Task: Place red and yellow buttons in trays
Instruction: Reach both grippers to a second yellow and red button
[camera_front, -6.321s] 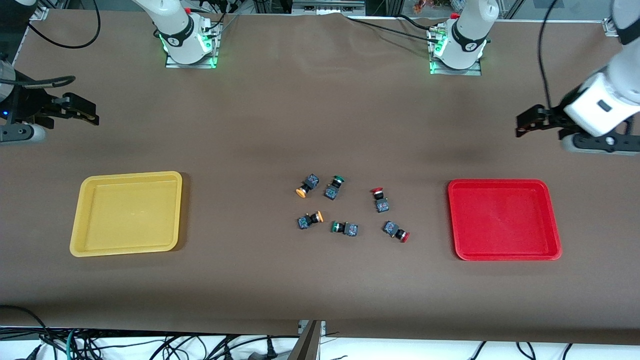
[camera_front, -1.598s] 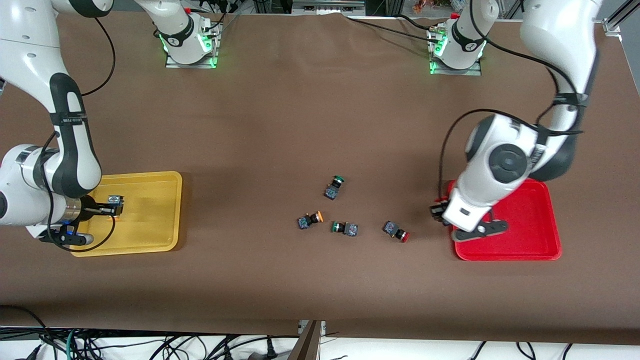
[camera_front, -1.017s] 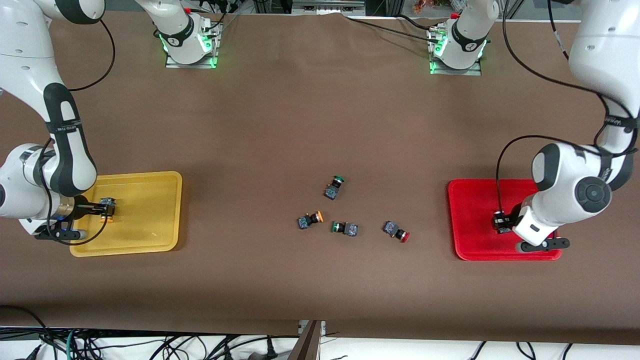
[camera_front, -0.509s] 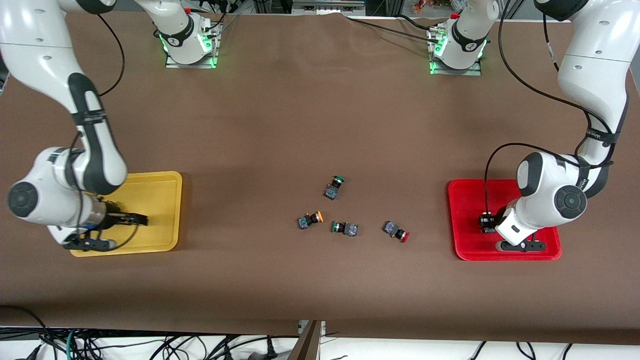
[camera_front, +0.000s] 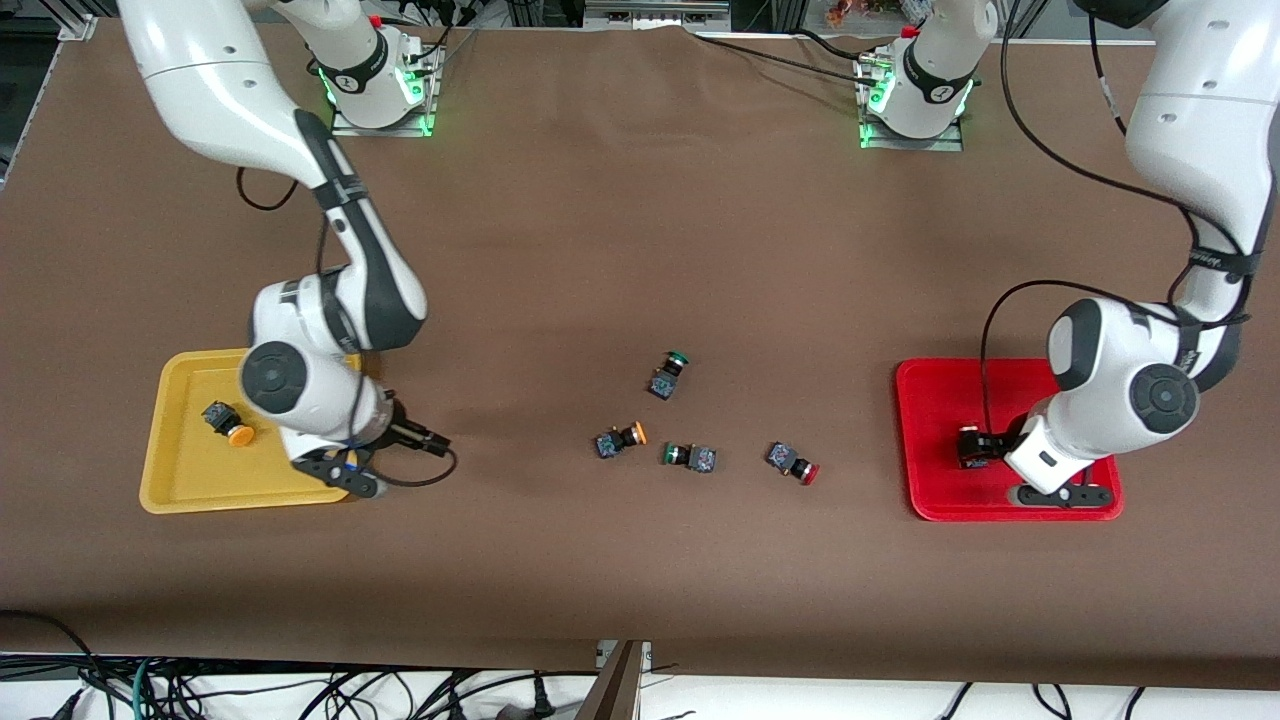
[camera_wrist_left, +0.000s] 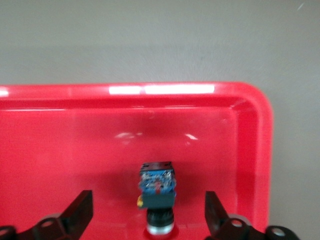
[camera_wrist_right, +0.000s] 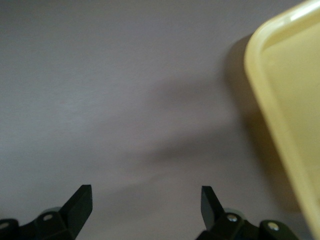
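Observation:
The mid-table yellow button needs to go into the yellow tray (camera_front: 190, 470). My right gripper should pick up the button by its switch housing (camera_front: 608, 444) next.
The yellow tray (camera_front: 190, 470) holds one yellow-capped button (camera_front: 225, 420). My right gripper (camera_front: 430, 441) is open and empty, low over the bare table beside that tray's rim (camera_wrist_right: 280, 100), toward the table's middle; the right wrist view shows its gripper (camera_wrist_right: 146, 192) with nothing between the fingers. My left gripper (camera_front: 975, 447) is open over the red tray (camera_front: 950, 400). A red button (camera_wrist_left: 157, 185) lies on the tray floor (camera_wrist_left: 75, 150) between the spread fingers of that gripper (camera_wrist_left: 148, 200), just released. One yellow button (camera_front: 620, 439) and one red button (camera_front: 793, 462) lie mid-table.
Two green-capped switches lie mid-table with the others, one (camera_front: 670, 373) farther from the front camera and one (camera_front: 690, 457) between the yellow and red buttons. Both arm bases stand at the table's edge farthest from the front camera.
My right gripper let go of the yellow button in the yellow tray and moved off toward the table's middle. My left gripper came down over the red tray.

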